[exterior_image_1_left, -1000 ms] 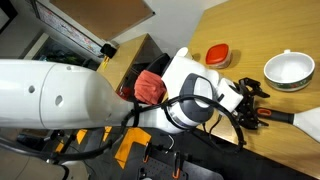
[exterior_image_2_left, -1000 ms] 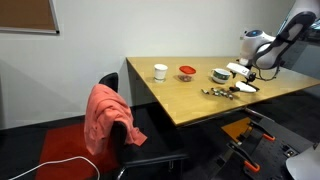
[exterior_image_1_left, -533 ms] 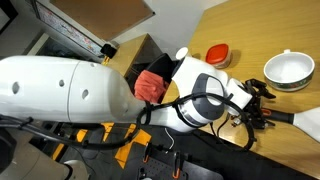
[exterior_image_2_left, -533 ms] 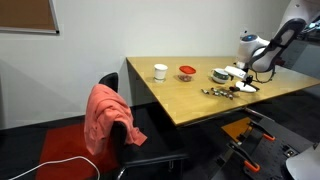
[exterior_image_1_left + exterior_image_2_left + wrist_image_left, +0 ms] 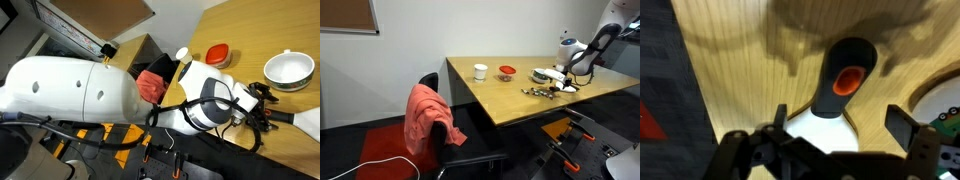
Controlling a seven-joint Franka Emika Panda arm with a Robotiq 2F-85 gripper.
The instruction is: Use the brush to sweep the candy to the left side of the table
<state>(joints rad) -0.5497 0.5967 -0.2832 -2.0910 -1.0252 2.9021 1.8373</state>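
Observation:
The robot's gripper will next grab the brush (image 5: 563,87) across its black handle at the white body, which leaves the bristle end free to sweep the candy.
The brush lies flat on the table (image 5: 510,100). In the wrist view its black handle with a red spot (image 5: 845,78) points away from me and its white body runs under the gripper. My gripper (image 5: 840,125) is open, with one finger on each side of the brush where the handle meets the body, not closed on it. In the exterior views the gripper (image 5: 262,105) (image 5: 564,73) hovers just over the brush (image 5: 563,87) (image 5: 308,122). The candy (image 5: 538,92) is a small cluster next to the brush.
A white bowl (image 5: 288,70) (image 5: 540,74) stands just behind the brush, its rim at the wrist view's edge (image 5: 940,95). A red lid (image 5: 218,55) (image 5: 506,71) and a white cup (image 5: 480,71) stand further along. A chair with red cloth (image 5: 428,115) is at the table's end.
The arm has shifted and the open gripper has come down closer over the brush. The brush, candy and bowl have not moved.

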